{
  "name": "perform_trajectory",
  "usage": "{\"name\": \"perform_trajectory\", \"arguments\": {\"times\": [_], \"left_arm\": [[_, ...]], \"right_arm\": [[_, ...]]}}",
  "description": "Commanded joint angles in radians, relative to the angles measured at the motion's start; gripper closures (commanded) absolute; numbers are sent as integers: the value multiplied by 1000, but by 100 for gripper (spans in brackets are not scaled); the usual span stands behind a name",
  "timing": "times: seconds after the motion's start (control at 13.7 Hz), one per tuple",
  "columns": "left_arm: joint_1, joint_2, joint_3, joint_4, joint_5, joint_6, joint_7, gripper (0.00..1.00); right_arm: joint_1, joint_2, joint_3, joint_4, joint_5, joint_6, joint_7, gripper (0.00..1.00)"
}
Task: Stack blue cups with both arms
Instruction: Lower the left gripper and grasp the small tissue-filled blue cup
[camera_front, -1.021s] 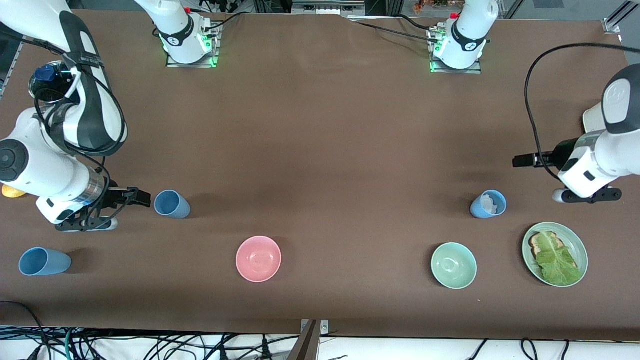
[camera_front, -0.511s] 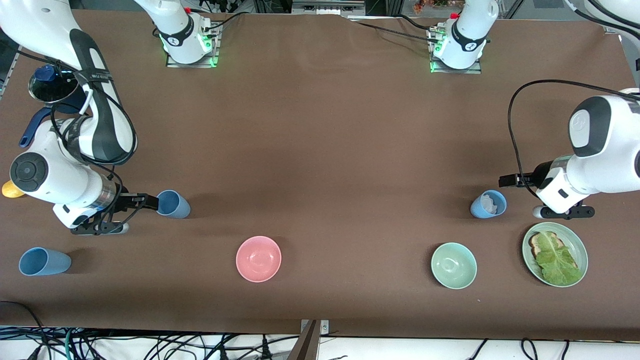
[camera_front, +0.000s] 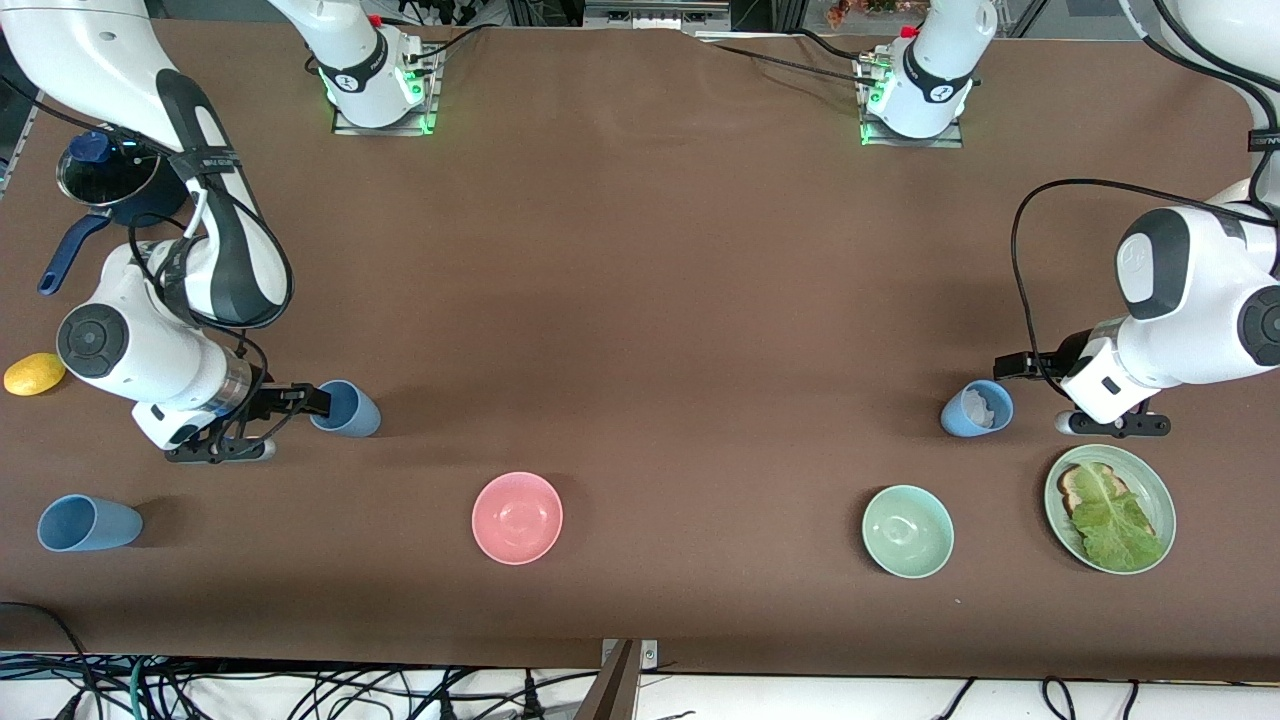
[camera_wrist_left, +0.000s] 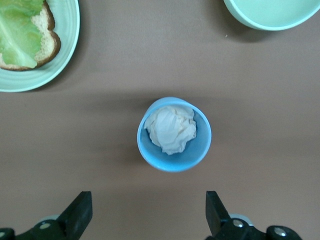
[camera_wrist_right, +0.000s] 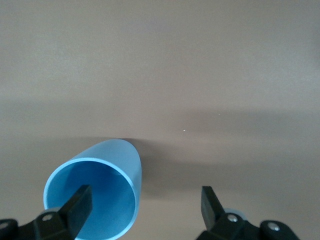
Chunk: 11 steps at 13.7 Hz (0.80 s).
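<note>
I will stack cups, so I will next grab the paper-filled blue cup by its rim (camera_front: 963, 391) with my left gripper.
Three light-blue cups stand on the brown table. One cup (camera_front: 345, 408) is toward the right arm's end, and my right gripper (camera_front: 306, 399) is open at its rim. In the right wrist view one fingertip (camera_wrist_right: 78, 206) shows over that cup's (camera_wrist_right: 107, 165) mouth; the right gripper (camera_wrist_right: 144, 207) holds nothing. A second cup (camera_front: 88, 523) sits nearer the front camera by the table's end. A third cup (camera_front: 977, 408), with crumpled white paper in it, is toward the left arm's end. My left gripper (camera_front: 1006, 366) is open just beside it, clear of the cup (camera_wrist_left: 200, 152), with the gripper's (camera_wrist_left: 147, 214) jaws wide.
A pink bowl (camera_front: 517, 517) and a green bowl (camera_front: 907, 530) sit nearer the front camera. A green plate (camera_front: 1160, 500) with bread and lettuce lies beside the green bowl. A dark-blue pot (camera_front: 110, 180) and a yellow fruit (camera_front: 34, 373) are at the right arm's end.
The right gripper has moved down toward the rim of its cup. The left gripper has moved toward the paper-filled cup. No cup has moved.
</note>
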Motion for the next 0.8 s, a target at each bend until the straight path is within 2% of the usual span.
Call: {"name": "perform_trajectory", "arguments": {"times": [0.0, 0.73], "left_arm": [[1, -22, 1, -71, 5, 88, 23, 0], [6, 34, 1, -163, 5, 320, 24, 0]], "right_arm": [[-13, -41, 11, -49, -8, 19, 5, 4], [-13, -39, 11, -74, -8, 28, 5, 6]]}}
